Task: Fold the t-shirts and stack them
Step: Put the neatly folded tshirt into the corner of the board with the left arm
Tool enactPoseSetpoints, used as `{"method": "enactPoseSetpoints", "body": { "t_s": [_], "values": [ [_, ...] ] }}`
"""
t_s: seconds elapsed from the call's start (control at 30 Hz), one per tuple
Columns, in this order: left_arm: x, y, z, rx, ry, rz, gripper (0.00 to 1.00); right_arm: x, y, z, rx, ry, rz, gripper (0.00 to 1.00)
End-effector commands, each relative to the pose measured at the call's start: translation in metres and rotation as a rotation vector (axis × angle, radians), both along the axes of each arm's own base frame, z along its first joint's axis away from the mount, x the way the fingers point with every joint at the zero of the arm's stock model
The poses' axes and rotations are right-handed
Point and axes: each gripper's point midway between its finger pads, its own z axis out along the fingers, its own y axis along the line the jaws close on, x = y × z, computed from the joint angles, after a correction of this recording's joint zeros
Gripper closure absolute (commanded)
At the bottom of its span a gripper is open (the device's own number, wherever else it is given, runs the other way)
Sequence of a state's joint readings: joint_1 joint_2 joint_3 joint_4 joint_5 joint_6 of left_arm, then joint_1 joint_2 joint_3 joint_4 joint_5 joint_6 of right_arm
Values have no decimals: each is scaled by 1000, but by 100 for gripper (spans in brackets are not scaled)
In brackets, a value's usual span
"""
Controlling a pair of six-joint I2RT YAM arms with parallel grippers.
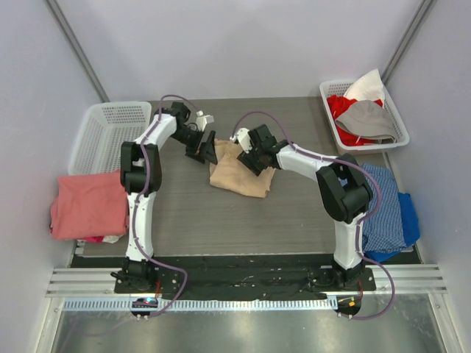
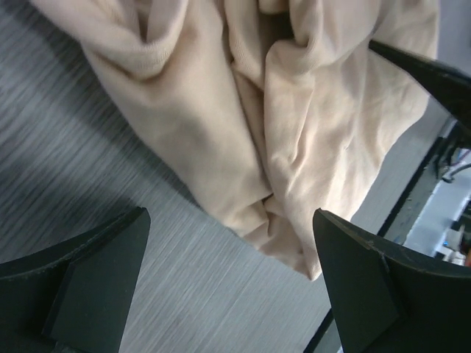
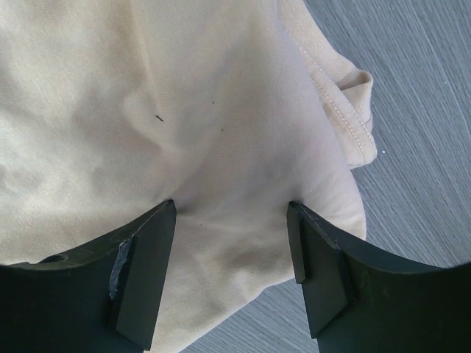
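Observation:
I should grab the tan t-shirt (image 1: 241,176) next with my left gripper, at its edge facing the salmon-pink t-shirt, so the tan t-shirt's body trails onto the stack.
A crumpled tan t-shirt (image 1: 241,176) lies mid-table. My left gripper (image 1: 207,150) hovers at its left edge, open wide; in the left wrist view (image 2: 229,213) the tan t-shirt (image 2: 280,110) fills the space ahead and one corner reaches in beside the right finger (image 2: 368,279). My right gripper (image 1: 250,159) is down on top of the shirt, open. Its fingertips (image 3: 158,243) press into the tan t-shirt (image 3: 147,95), and cloth spans the gap at the gripper (image 3: 232,204) without being pinched. A salmon-pink t-shirt (image 1: 88,204) lies folded at the table's left edge.
A white basket (image 1: 107,132) stands at the back left. Another basket (image 1: 335,92) at the back right holds red, grey and white clothes. A blue checked garment (image 1: 384,209) hangs over the right edge. The shirt's stitched hem (image 3: 346,118) lies by bare table.

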State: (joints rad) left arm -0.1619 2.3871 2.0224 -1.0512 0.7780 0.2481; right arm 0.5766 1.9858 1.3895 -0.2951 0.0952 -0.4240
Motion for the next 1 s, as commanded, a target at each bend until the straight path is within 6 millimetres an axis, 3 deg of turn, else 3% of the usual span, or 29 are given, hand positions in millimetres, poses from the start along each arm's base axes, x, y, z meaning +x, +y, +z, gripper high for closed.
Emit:
{"method": "enactPoseSetpoints", "body": {
  "t_s": [0.0, 0.2, 0.4, 0.77, 0.97],
  "values": [
    [-8, -8, 1, -80, 86, -33, 0, 5, 11, 27, 30, -70, 16, 30],
    [-4, -7, -10, -70, 87, -23, 0, 0, 10, 30, 27, -78, 23, 30],
    [-14, -11, -18, -61, 118, -40, 1, 1, 9, 31, 23, -88, 22, 30],
    [-35, -43, -30, -38, 133, -128, 3, 0, 7, 29, 10, -88, 22, 30],
    [-40, -52, -32, -42, 133, -143, 11, -1, 6, 28, 9, -88, 24, 30]
  ]
}}
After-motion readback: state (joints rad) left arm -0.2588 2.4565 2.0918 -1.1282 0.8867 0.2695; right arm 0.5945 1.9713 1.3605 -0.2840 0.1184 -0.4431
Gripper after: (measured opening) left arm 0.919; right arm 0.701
